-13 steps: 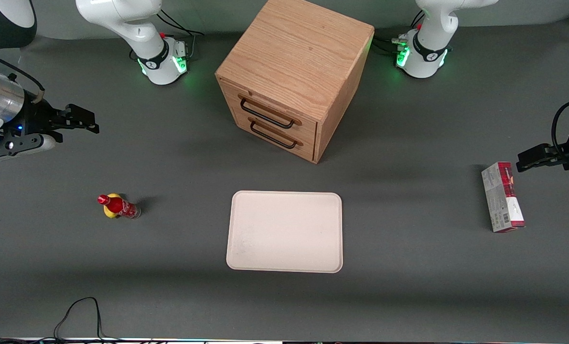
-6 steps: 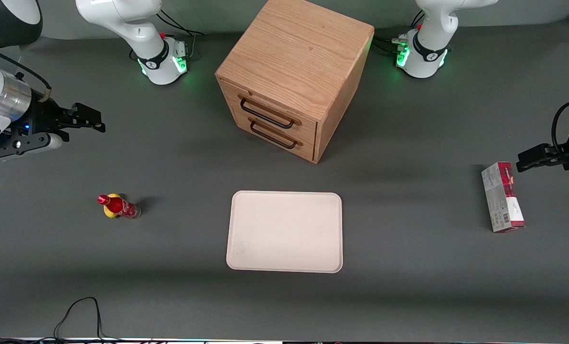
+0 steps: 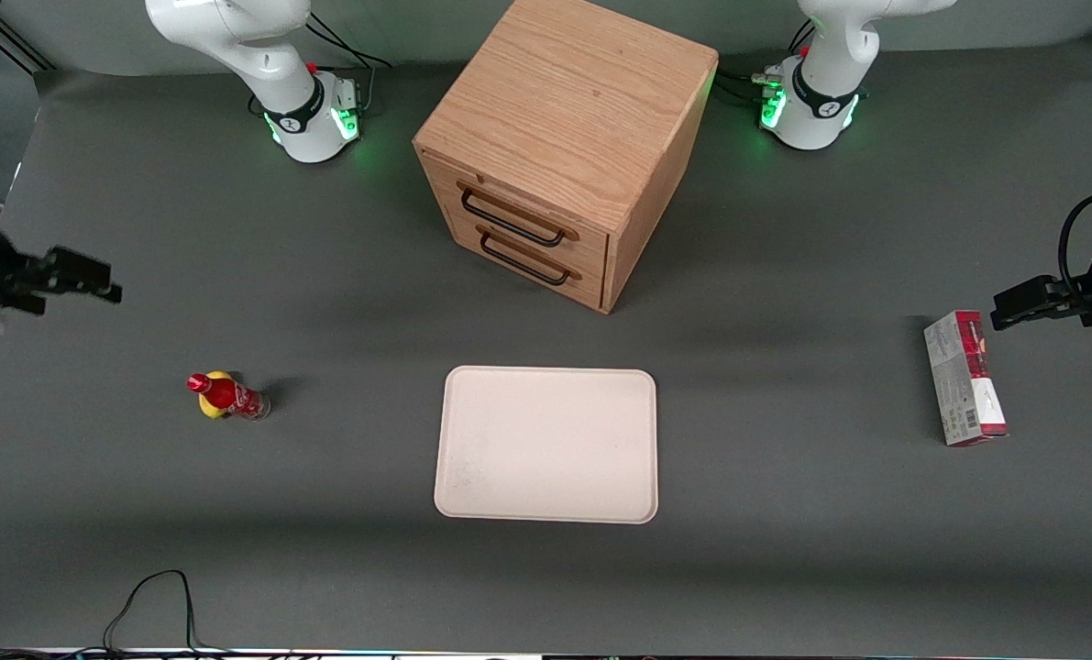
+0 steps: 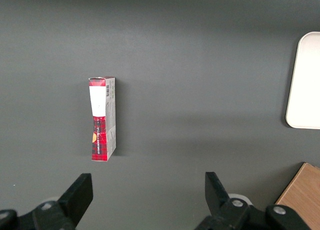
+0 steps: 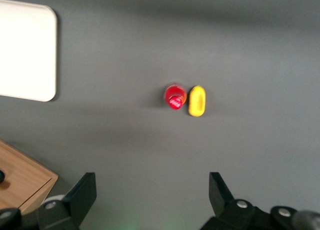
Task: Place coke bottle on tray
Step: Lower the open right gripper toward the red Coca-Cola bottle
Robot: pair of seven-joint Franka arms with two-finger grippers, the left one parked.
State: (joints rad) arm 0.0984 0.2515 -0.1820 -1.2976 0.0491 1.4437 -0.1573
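My gripper will next take the coke bottle by its red cap to put it on the tray.
The coke bottle, small and red with a red cap, stands upright on the grey table toward the working arm's end, close beside a yellow lemon-like lump. The right wrist view looks down on the bottle's cap. The cream-white tray lies flat at the table's middle, nearer to the front camera than the wooden drawer cabinet; its corner shows in the right wrist view. My gripper hangs high above the table, farther from the front camera than the bottle. It is open and empty.
The wooden cabinet with two drawers stands farther from the front camera than the tray. A red-and-white carton lies toward the parked arm's end. The yellow lump lies beside the bottle. A black cable loops at the table's near edge.
My gripper has drawn back toward the working arm's end of the table and shifted nearer the front camera. The bottle, lump and tray have not moved.
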